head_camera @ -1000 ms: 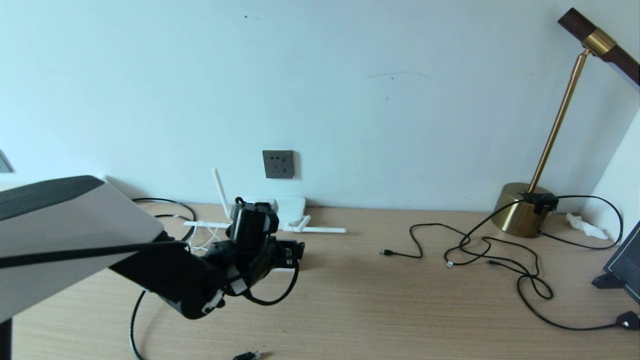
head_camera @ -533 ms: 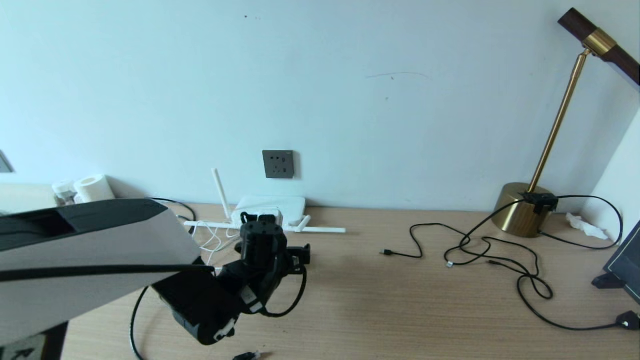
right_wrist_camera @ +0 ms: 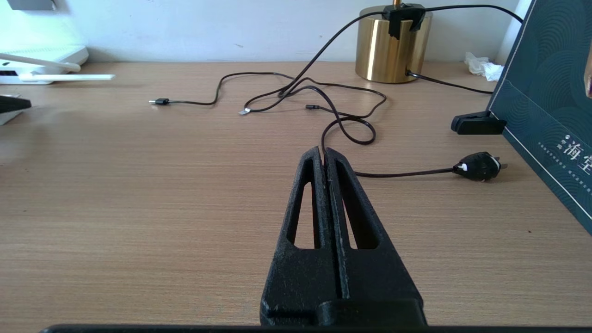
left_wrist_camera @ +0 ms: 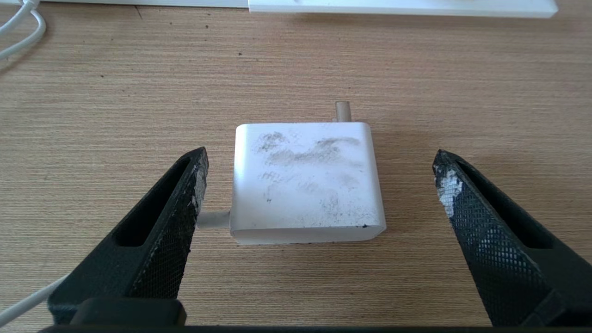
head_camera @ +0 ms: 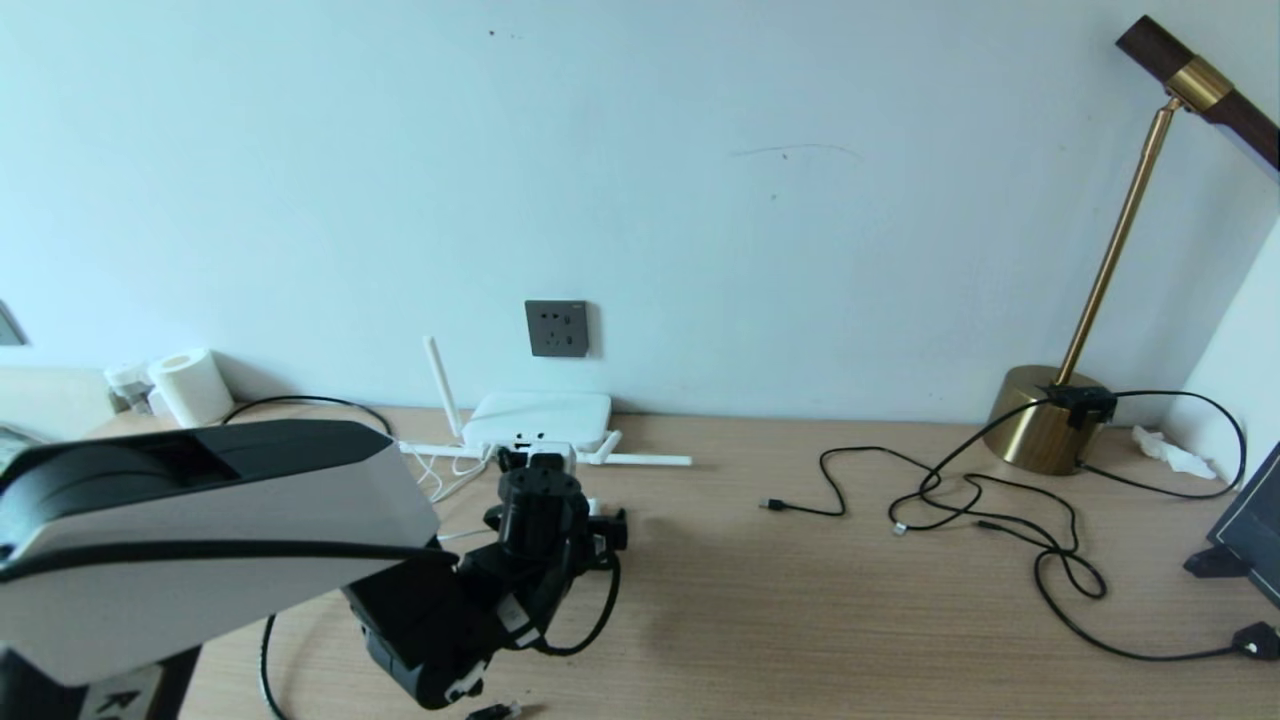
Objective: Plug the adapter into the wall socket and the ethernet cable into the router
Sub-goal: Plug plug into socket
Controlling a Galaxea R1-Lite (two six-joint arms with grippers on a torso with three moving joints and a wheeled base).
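Observation:
The left gripper will close on the white adapter now. Its fingers are on either side of the adapter, low at the table in the left wrist view.
The white adapter (left_wrist_camera: 305,182), smudged grey on top, lies flat on the wooden table with its thin white cord (left_wrist_camera: 212,219) leaving one side. My left gripper (left_wrist_camera: 320,155) is open, one finger on each side of the adapter and neither touching it. In the head view the left arm (head_camera: 470,600) reaches down just in front of the router (head_camera: 540,412), which sits against the wall below the dark-grey wall socket (head_camera: 557,328). The ethernet cable's plug (head_camera: 495,712) lies at the table's near edge. My right gripper (right_wrist_camera: 323,150) is shut and empty above bare table.
Thin black cables (head_camera: 980,510) sprawl over the right half of the table, ending in a black plug (right_wrist_camera: 478,166). A brass lamp (head_camera: 1045,420) stands at the back right, a dark blue box (right_wrist_camera: 545,92) at the far right, and a paper roll (head_camera: 190,385) at the back left.
The left arm has come down and towards me in front of the router, uncovering more of it. Its jaws have opened a little wider. The right gripper has stayed shut.

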